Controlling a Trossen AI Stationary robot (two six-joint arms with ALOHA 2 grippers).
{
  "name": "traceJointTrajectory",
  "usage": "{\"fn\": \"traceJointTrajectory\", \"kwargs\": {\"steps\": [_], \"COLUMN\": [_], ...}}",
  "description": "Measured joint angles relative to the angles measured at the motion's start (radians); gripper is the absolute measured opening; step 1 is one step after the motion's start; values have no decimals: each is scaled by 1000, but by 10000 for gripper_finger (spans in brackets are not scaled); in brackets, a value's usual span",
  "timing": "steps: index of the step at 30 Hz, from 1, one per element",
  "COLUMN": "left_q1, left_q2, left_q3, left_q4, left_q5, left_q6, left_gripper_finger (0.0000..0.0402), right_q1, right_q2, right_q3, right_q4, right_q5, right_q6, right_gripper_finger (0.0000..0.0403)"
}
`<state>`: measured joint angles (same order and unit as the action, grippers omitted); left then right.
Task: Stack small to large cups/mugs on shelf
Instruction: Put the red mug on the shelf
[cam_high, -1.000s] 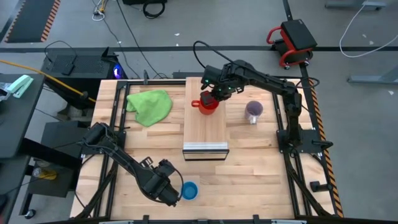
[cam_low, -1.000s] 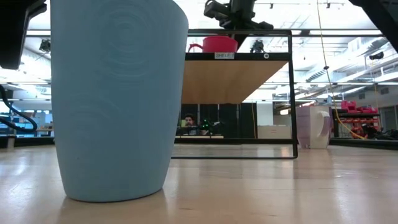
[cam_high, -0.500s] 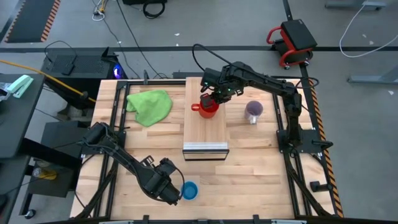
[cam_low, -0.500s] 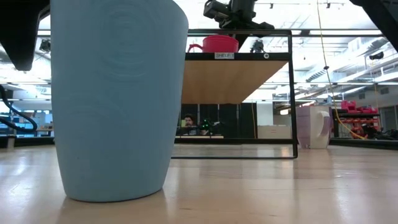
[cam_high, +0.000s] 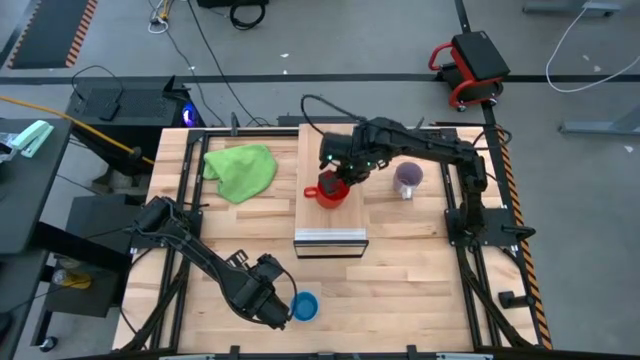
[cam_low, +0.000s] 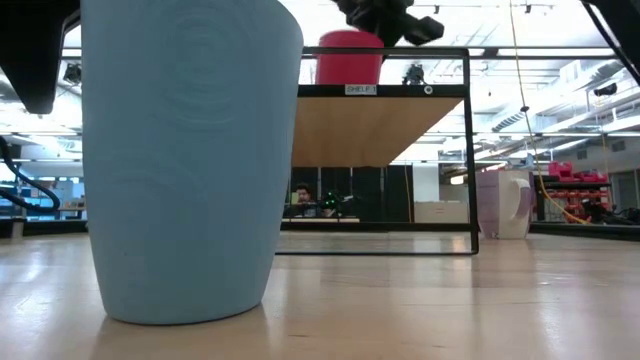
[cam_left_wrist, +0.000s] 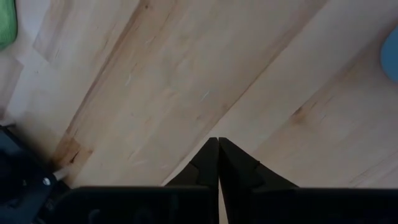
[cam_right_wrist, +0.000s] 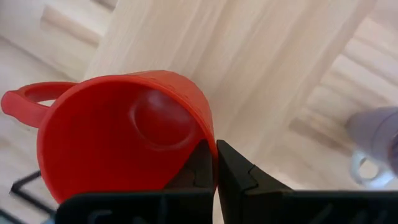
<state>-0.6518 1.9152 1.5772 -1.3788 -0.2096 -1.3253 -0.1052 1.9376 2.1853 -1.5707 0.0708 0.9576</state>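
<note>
The red mug needs to stay held in my right gripper until it gets near the shelf's front edge, because a wide piece of wood separates the mug and the shelf's front edge.
The red mug is over the middle of the light wood shelf, its handle toward the table's left; my right gripper is shut on it. In the low view the mug shows at the shelf's top edge. The bright blue cup stands upright on its base on the tabletop near the front edge. My left gripper is shut and empty just left of it, apart from it. The purple-grey mug stands on the tabletop right of the shelf. My right gripper pinches the red mug's wall at the rim, on the side away from the handle, with one finger inside the mug and one outside. The fingers come from above, slanting down. Whether the mug's base rests on the shelf or hangs just above it, I cannot tell.
A green cloth lies on the tabletop left of the shelf's far end. The shelf's silvery front edge faces the near side. Black frame rails run along both sides of the table.
My right gripper has moved along the shelf toward the table's near edge, carrying the red mug with it. The mug now stands nearer the shelf's front and looks larger in the low view, where its handle no longer shows.
</note>
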Motion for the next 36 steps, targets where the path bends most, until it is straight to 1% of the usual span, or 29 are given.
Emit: {"fn": "traceJointTrajectory", "kwargs": {"steps": [7,10,14,16,19,22,27,31,36], "left_q1": [0,0,0,0,0,0,0,0,0], "left_q2": [0,0,0,0,0,0,0,0,0], "left_q3": [0,0,0,0,0,0,0,0,0], "left_q4": [2,7,7,7,7,7,7,8,16], "left_q5": [0,0,0,0,-15,-19,-25,-33,-44], "left_q6": [23,29,45,55,65,84,112,125,141], "left_gripper_finger": [21,18,11,11,17,22,16,13,21], "right_q1": [106,130,142,146,152,164,197,205,205], "right_q2": [-17,-17,-17,-17,-18,-18,-30,-30,-29], "right_q3": [0,0,0,0,-7,-51,-111,-112,-105], "right_q4": [0,0,0,0,3,-3,-1,1,0], "right_q5": [14,15,64,71,71,71,64,63,69], "right_q6": [109,165,225,252,265,288,311,326,332], "right_gripper_finger": [4,4,4,4,4,4,4,5,5]}}
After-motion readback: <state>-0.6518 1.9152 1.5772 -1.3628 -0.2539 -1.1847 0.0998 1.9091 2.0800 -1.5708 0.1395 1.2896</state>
